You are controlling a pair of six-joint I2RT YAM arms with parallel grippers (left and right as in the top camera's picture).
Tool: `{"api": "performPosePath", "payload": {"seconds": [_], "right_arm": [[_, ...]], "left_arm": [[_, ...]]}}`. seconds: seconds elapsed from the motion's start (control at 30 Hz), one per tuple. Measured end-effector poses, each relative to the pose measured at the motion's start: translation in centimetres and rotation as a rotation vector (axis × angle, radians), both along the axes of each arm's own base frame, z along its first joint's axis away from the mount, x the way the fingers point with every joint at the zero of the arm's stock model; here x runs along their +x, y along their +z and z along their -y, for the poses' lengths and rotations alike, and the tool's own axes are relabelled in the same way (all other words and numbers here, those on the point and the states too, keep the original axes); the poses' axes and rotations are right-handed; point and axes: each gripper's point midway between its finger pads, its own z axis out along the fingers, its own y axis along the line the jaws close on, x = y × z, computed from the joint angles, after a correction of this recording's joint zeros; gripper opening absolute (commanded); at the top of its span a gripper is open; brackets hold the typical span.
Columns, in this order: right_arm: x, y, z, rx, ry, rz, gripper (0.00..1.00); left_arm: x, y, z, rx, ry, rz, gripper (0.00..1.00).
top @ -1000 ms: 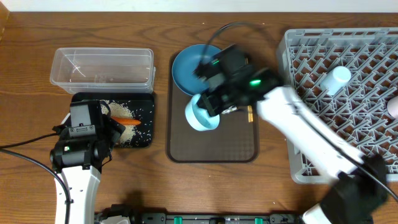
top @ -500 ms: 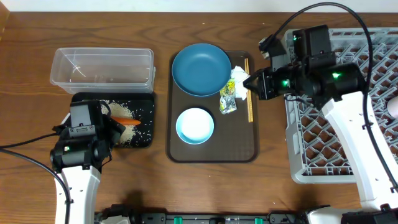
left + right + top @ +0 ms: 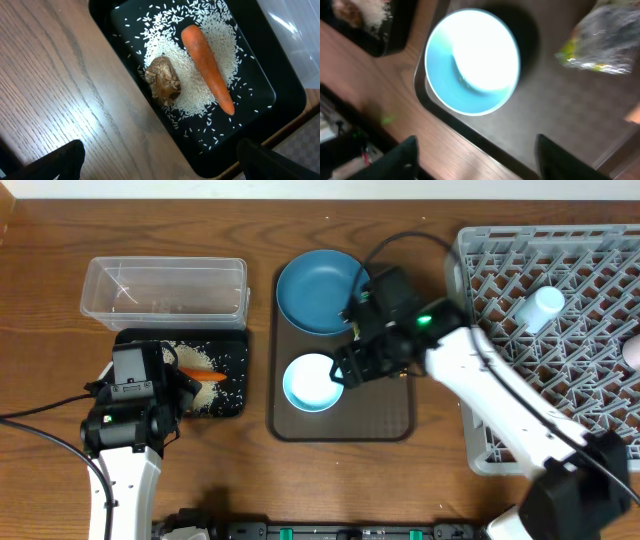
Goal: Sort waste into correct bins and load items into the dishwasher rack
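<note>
The light-blue bowl should be picked up by its near rim [image 3: 315, 409] with my right gripper. The bowl's base then stays free, so the bowl can be loaded tilted into the rack [image 3: 500, 440].
A light-blue bowl [image 3: 312, 383] sits upright on the brown serving tray [image 3: 340, 422]. My right gripper [image 3: 348, 368] [image 3: 480, 166] hovers just right of it, open and holding nothing. The green-yellow wrapper [image 3: 607, 45] lies on the tray beyond the bowl. Behind it rests the dark-blue plate [image 3: 318, 290]. In the black tray [image 3: 280, 95] lie an orange carrot [image 3: 207, 75], a brown food lump [image 3: 164, 80] and loose rice [image 3: 200, 97]. My left gripper [image 3: 160, 169] is open above that tray's near corner. A pale cup [image 3: 545, 305] stands in the grey rack [image 3: 500, 440].
The clear tub [image 3: 165, 288] stands behind the black tray [image 3: 235, 395]. A second pale cup [image 3: 632, 350] shows at the rack's right edge. My right arm crosses from the rack's front to the brown tray, covering the tray's right side.
My right arm has swung from the rack's left edge back over the brown tray beside the bowl, and its jaws have spread apart. The left arm has not moved.
</note>
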Motion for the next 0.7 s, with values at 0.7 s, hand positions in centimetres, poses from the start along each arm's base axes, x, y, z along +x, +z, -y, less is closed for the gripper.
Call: {"api": "performPosePath", "payload": {"seconds": [0.7], "right_arm": [[-2.9, -6.8, -8.0, -0.23, 0.343, 0.262, 0.89]], "left_arm": [[0.0, 0.0, 0.0, 0.0, 0.0, 0.001, 0.98]]}}
